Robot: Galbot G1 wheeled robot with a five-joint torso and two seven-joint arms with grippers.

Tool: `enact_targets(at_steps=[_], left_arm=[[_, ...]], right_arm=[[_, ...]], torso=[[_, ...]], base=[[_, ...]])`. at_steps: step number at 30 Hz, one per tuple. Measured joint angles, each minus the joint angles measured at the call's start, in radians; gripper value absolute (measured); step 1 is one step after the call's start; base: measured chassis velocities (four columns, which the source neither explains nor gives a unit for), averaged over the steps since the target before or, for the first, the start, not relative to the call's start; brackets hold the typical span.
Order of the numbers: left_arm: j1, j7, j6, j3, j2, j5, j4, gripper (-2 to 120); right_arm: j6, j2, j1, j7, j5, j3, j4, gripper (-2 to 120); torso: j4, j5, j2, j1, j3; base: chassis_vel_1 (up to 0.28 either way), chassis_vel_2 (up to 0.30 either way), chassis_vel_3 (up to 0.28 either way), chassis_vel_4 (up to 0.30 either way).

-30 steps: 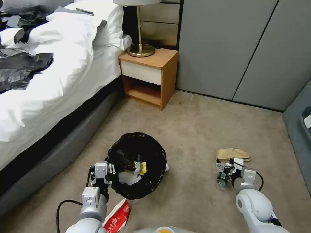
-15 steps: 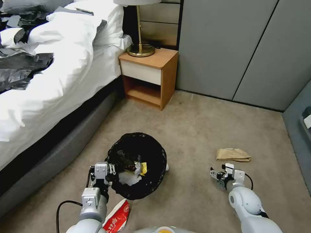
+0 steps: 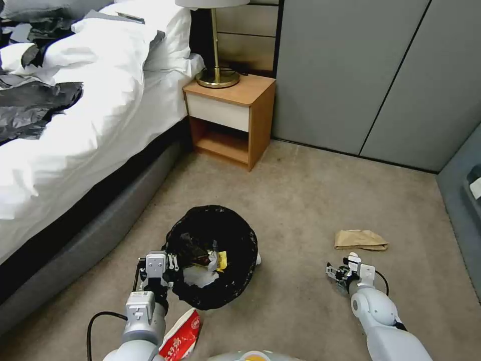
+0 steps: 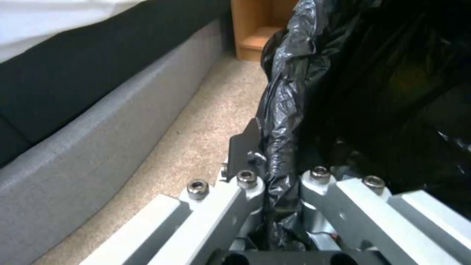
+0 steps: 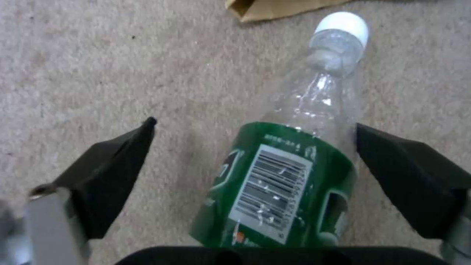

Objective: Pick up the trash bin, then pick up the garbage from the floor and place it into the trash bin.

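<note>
My right gripper grabs the plastic bottle [image 5: 289, 165] by its straight green-labelled sides next, since the bottle's clear part slopes in toward the white cap.
The trash bin [image 3: 220, 291], lined with a black bag, tilts toward me and holds white paper and a yellow wrapper. My left gripper [image 3: 170, 262] is shut on its bagged near rim [image 4: 279, 121]. Among the garbage on the carpet, a clear plastic bottle [image 5: 289, 165] with a green label and white cap lies between the spread fingers [image 5: 113, 173] of my right gripper [image 3: 342, 271], which is open around it without touching. A brown paper bag [image 3: 361, 239] lies just beyond it. A red snack wrapper [image 3: 181, 335] lies beside my left arm.
The bed [image 3: 75, 125] with its grey base runs along the left. A wooden nightstand [image 3: 231, 118] with a brass lamp stands ahead, and grey wardrobe doors [image 3: 376, 75] close off the back. Open carpet lies between the bin and the right gripper.
My right gripper has lowered toward the floor and now straddles the bottle. The left gripper and the bin have not moved.
</note>
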Motion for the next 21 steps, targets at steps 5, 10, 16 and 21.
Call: enact_targets(at_steps=[5, 10, 16, 21], left_arm=[[0.001, -0.003, -0.001, 0.002, -0.003, 0.001, 0.000, 1], [-0.001, -0.004, -0.001, 0.003, -0.007, 0.001, 0.000, 1], [-0.009, -0.005, 0.001, 0.005, -0.008, 0.002, 0.005, 1], [-0.010, -0.005, 0.002, 0.002, -0.006, -0.001, 0.008, 1]], right_arm=[[0.020, 0.004, 0.037, -0.006, -0.003, 0.001, -0.071, 78], [0.053, 0.012, 0.063, -0.023, -0.008, 0.001, -0.141, 59], [0.080, 0.020, 0.067, -0.028, -0.022, -0.003, -0.160, 35], [0.100, 0.021, 0.067, -0.031, -0.032, -0.004, -0.171, 26]], torso=[[0.0000, 0.0000, 0.000, 0.000, 0.000], [0.0000, 0.0000, 0.000, 0.000, 0.000], [0.0001, -0.0001, 0.000, 0.000, 0.000], [0.0000, -0.0001, 0.000, 0.000, 0.000]], base=[[0.000, 0.000, 0.000, 0.000], [0.000, 0.000, 0.000, 0.000], [0.000, 0.000, 0.000, 0.000], [0.000, 0.000, 0.000, 0.000]])
